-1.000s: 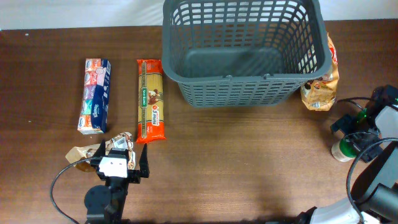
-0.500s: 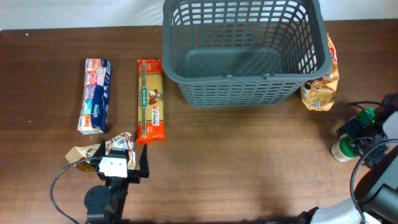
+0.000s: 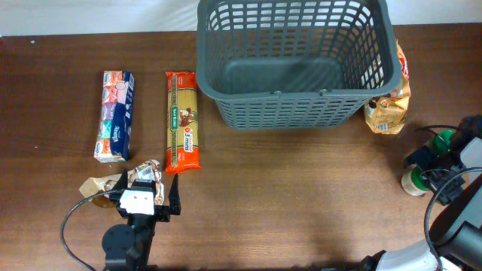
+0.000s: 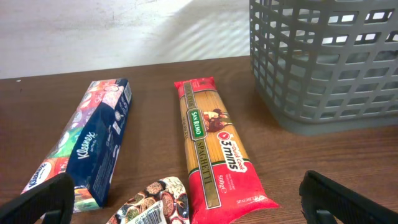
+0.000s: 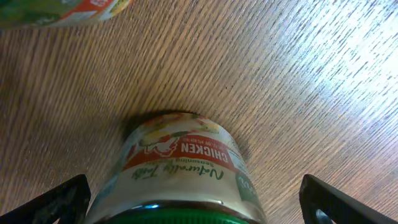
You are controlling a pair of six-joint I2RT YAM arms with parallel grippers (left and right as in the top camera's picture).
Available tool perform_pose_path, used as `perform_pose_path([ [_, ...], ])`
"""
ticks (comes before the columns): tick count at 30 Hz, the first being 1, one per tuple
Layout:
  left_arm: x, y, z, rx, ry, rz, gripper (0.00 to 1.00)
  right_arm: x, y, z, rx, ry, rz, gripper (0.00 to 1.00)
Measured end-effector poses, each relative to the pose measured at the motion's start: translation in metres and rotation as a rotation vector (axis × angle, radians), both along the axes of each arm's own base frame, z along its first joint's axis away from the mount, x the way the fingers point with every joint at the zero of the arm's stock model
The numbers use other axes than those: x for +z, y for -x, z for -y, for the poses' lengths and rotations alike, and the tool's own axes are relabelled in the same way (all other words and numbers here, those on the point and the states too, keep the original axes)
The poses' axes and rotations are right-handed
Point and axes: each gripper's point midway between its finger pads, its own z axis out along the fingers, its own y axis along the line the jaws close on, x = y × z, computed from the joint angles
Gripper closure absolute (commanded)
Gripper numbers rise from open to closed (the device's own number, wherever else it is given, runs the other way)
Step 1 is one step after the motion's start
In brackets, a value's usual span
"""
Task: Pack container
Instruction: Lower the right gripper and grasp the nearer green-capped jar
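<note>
The right gripper needs to grab the chicken seasoning jar next by its green-lid end, across opposite sides, so the jar's base stays free to be set upright in the basket (image 3: 294, 60).
The container, a large dark grey lattice basket (image 3: 294, 60), stands at the back centre with nothing showing inside; its side also shows in the left wrist view (image 4: 323, 62). My right gripper (image 3: 431, 175) is open around a chicken seasoning jar with a green lid (image 3: 412, 181), (image 5: 180, 168). Its fingers (image 5: 199, 202) stand on both sides of the jar, apart from it. My left gripper (image 3: 148, 192), (image 4: 193, 202) is open and empty over a patterned pouch (image 3: 143, 173), (image 4: 155, 202).
A red spaghetti pack (image 3: 183, 120), (image 4: 214, 149) and a blue Kleenex box (image 3: 114, 115), (image 4: 87, 149) lie side by side at the left. An orange snack bag (image 3: 388, 105) leans against the basket's right side. The table's right edge is near the jar.
My right gripper has shifted a little toward the front, closer around the jar. The left arm and the groceries have not moved.
</note>
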Motion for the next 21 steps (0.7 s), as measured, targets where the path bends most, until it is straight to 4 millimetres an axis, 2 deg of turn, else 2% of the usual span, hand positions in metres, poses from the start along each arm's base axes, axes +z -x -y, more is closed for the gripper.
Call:
perform_pose_path([
  [15,0.000,0.000,0.000,0.000,0.000,0.000,0.01,-0.010,0.006,-0.005,-0.001,-0.010,-0.008,0.02],
  [16,0.000,0.000,0.000,0.000,0.000,0.000,0.01,-0.010,0.006,-0.005,0.000,-0.011,-0.008,0.08],
  [19,0.000,0.000,0.000,0.000,0.000,0.000,0.01,-0.010,0.006,-0.006,0.008,-0.013,-0.006,0.35],
  [21,0.000,0.000,0.000,0.000,0.000,0.000,0.01,-0.010,0.005,-0.006,0.012,-0.013,-0.005,0.48],
])
